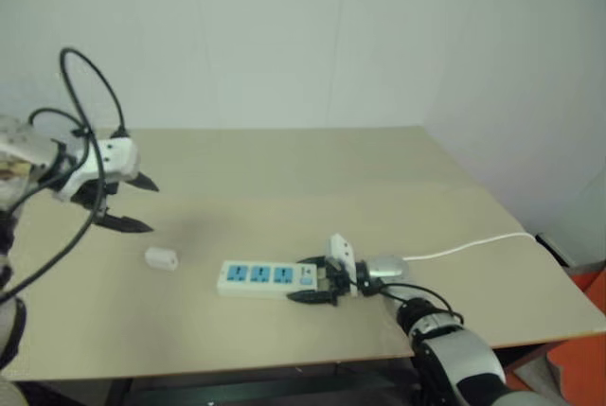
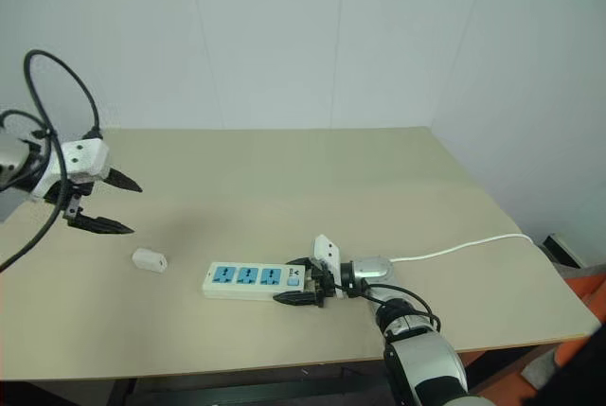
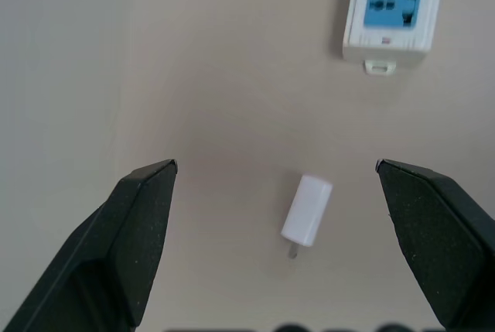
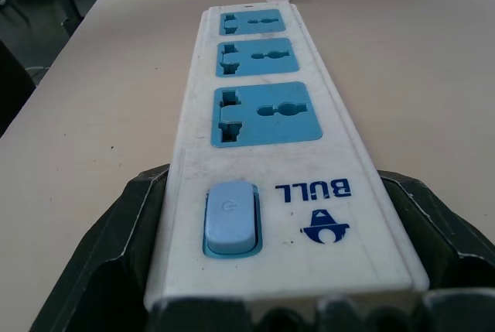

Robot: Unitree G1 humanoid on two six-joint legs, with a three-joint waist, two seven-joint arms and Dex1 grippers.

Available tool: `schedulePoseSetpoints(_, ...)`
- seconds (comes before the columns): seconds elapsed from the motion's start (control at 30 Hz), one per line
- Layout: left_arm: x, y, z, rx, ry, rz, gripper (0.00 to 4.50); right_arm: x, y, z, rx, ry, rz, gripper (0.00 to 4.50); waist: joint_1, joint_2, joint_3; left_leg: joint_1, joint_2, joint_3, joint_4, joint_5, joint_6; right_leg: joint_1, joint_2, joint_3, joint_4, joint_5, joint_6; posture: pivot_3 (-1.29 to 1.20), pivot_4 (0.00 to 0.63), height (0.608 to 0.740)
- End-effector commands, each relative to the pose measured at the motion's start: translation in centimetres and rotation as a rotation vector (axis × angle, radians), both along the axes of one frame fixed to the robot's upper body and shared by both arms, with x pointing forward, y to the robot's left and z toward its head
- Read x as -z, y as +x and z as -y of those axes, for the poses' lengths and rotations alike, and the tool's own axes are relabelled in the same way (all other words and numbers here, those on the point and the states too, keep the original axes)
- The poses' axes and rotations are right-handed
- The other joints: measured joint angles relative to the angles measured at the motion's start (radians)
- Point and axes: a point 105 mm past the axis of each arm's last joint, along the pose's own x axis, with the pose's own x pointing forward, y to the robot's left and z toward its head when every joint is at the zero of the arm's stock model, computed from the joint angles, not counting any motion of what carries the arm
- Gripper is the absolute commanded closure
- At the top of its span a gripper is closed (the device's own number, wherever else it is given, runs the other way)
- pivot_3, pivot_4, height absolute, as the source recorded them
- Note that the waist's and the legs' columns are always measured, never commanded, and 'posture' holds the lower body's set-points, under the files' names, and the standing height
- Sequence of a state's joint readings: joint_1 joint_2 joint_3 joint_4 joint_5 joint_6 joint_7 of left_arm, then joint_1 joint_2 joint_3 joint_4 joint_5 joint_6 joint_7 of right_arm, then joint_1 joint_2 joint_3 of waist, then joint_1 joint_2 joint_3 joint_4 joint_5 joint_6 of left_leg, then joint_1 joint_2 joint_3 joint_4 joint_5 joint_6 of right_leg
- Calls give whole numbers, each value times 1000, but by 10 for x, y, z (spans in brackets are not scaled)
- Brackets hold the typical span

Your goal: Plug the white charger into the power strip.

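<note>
The left gripper grabs the white charger by the flat long sides of its body (image 1: 161, 258) (image 3: 307, 210) next, since thin metal prongs stick out from the charger's end.
The white charger (image 1: 161, 257) lies on its side on the beige table, left of the power strip (image 1: 263, 276). The strip is a flat white bar with three blue sockets and a switch at its right end. My left gripper (image 1: 151, 206) hangs open above and a little behind the charger, which the left wrist view shows as the charger (image 3: 306, 210) between the spread fingertips (image 3: 147, 193), with the strip's end (image 3: 394, 7) beyond. My right gripper (image 1: 317, 283) is shut on the strip's switch end, one finger (image 4: 131, 216) pressed against each long side of the strip (image 4: 259, 138).
The strip's thin white cord (image 1: 464, 248) runs right to the table's edge. The table (image 1: 284, 165) has bare room behind the strip. Black cables (image 1: 90, 94) loop over my left wrist. Something orange (image 1: 587, 330) stands on the floor at the right.
</note>
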State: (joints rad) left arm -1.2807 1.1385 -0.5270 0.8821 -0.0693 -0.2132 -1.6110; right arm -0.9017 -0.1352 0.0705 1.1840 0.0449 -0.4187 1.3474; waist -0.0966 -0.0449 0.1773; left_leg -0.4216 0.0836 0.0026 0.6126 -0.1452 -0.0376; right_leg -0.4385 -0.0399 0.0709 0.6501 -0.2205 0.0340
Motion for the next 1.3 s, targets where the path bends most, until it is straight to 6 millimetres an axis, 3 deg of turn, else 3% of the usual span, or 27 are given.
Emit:
schedulePoseSetpoints(0.03, 3, 4, 1, 35, 112, -26, 0, 11, -7, -3, -33, -42, -41, 1067, 0, 0, 0, 0, 0, 0, 0, 0, 0, 0, 0, 0, 0, 0, 0, 0, 150, 740)
schedulePoseSetpoints(0.3, 32, 12, 0, 82, 388, -182, 0, 10, -4, 0, -25, -57, -43, 1067, 0, 0, 0, -1, 0, 0, 1, 0, 0, -1, 0, 1, 3, -1, 1, 0, 150, 740)
schedulePoseSetpoints(0.63, 61, 17, 6, 113, 524, -297, 0, 9, -3, -5, -9, -36, -49, 1067, -1, 0, 0, -1, 0, -1, 3, 0, 0, -2, 0, 1, 8, -2, 1, 0, 150, 740)
schedulePoseSetpoints(1.3, 105, 33, 11, 91, 583, -252, 0, 6, -3, -11, 3, 1, -47, 1067, -3, 0, 0, 0, 0, -2, 3, 0, 0, -3, 1, 1, 12, -3, 2, 0, 150, 740)
